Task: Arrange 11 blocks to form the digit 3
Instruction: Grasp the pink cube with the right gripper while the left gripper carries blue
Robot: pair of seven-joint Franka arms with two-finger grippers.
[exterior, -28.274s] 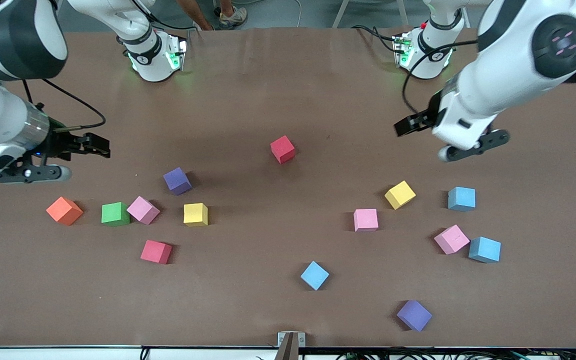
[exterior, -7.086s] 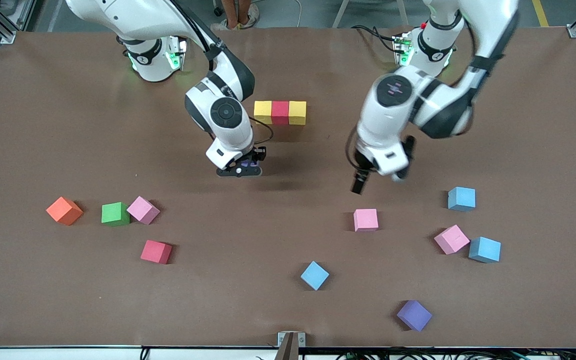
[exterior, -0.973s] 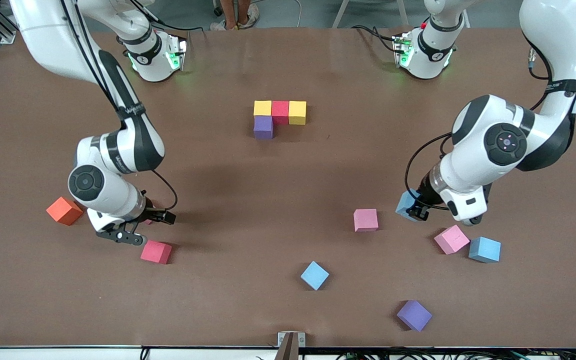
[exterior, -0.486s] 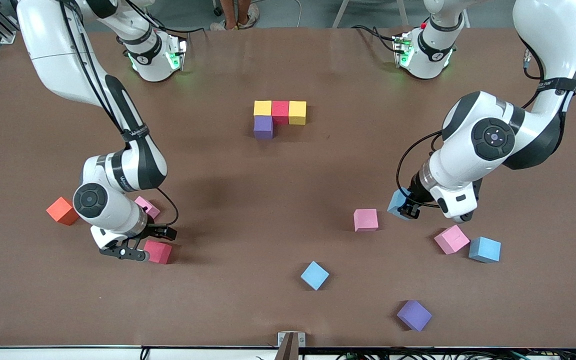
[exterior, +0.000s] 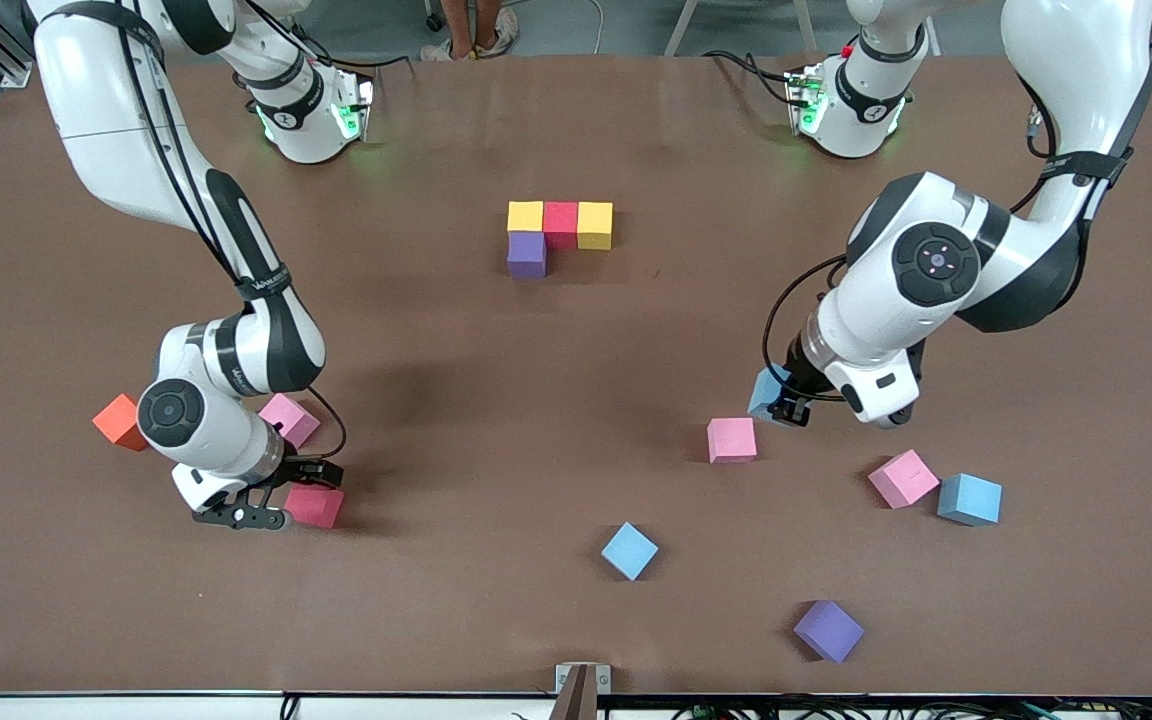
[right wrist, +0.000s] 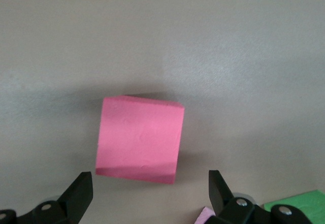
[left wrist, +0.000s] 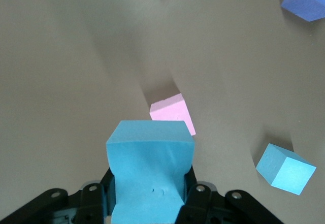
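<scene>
In the right wrist view my right gripper's fingertips stop short of the red block's near edge, so it is too early to close and moving toward the block comes next.
Two yellow blocks (exterior: 525, 216) (exterior: 595, 224) flank a red block (exterior: 560, 222) in a row, and a purple block (exterior: 527, 254) touches the first yellow one: part of the digit 3. My left gripper (exterior: 781, 405) (left wrist: 150, 203) is shut on a light blue block (exterior: 764, 392) (left wrist: 150, 168), up over the table beside a pink block (exterior: 732, 440) (left wrist: 172, 113). My right gripper (exterior: 296, 490) (right wrist: 150, 191) hangs open just over another red block (exterior: 321, 508) (right wrist: 139, 138), which lies a little ahead of its fingertips (right wrist: 81, 191).
Loose blocks: pink (exterior: 903, 478), light blue (exterior: 969, 499), light blue (exterior: 629, 550), purple (exterior: 828, 630), pink (exterior: 288, 418). An orange cube (exterior: 119, 421) lies at the right arm's end. A green block (right wrist: 299, 203) shows only in the right wrist view.
The left gripper has carried the light blue block up and toward the table's middle. The right gripper has moved from high above the table to over the red block.
</scene>
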